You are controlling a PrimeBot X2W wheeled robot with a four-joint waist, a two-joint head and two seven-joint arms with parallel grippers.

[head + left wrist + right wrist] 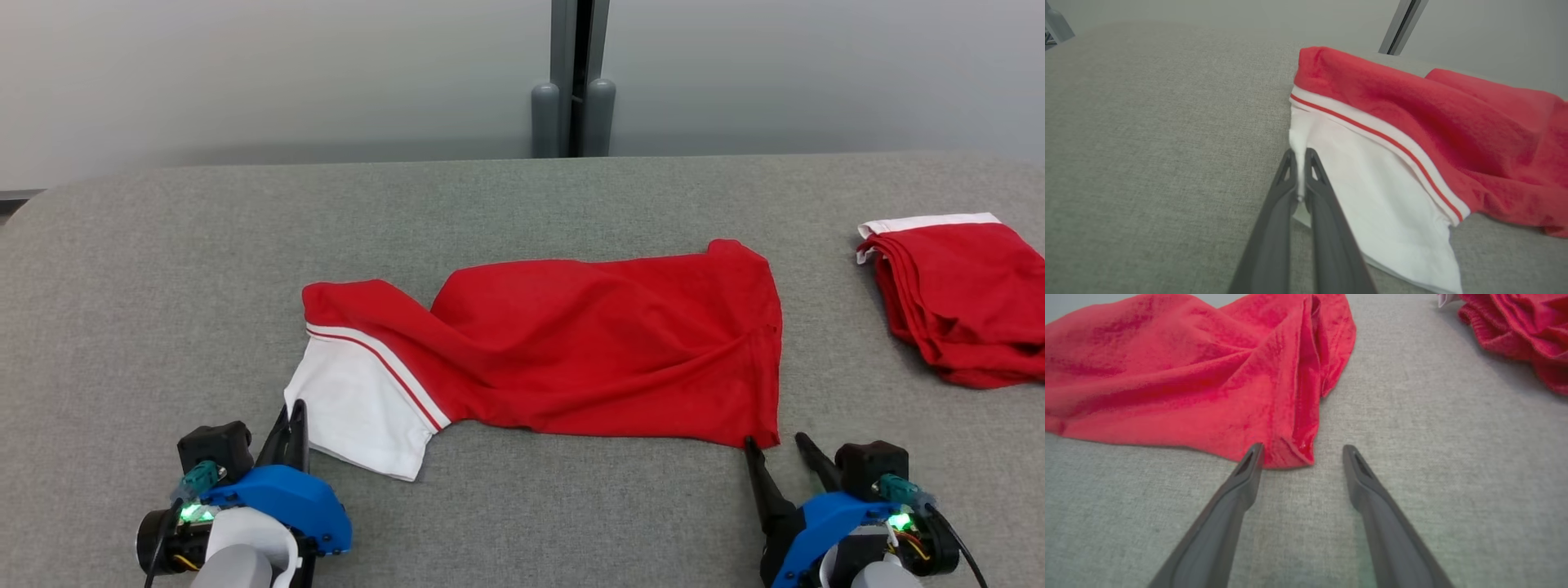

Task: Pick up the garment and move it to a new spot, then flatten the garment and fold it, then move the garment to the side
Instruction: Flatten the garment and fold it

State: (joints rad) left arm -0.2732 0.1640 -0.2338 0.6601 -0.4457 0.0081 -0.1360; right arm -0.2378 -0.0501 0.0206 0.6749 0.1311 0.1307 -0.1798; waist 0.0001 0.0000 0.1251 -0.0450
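The garment should be grabbed next by its red hem corner (767,439) with my right gripper. Then my right gripper can spread the garment flat from its red hem end.
The garment (571,351) is red with a white, red-striped end and lies crumpled across the middle of the grey table (204,269). My left gripper (292,412) is shut on the near left corner of the garment's white end (1372,196), with a pinch of white cloth between its fingers (1300,163). My right gripper (775,445) stands open at the garment's near right corner (1294,453); its left finger touches that red corner, and nothing is held.
A second red garment with a white edge (955,294) lies folded at the table's right side, also seen as a red pile (1519,330). A grey post (573,82) stands behind the table's far edge.
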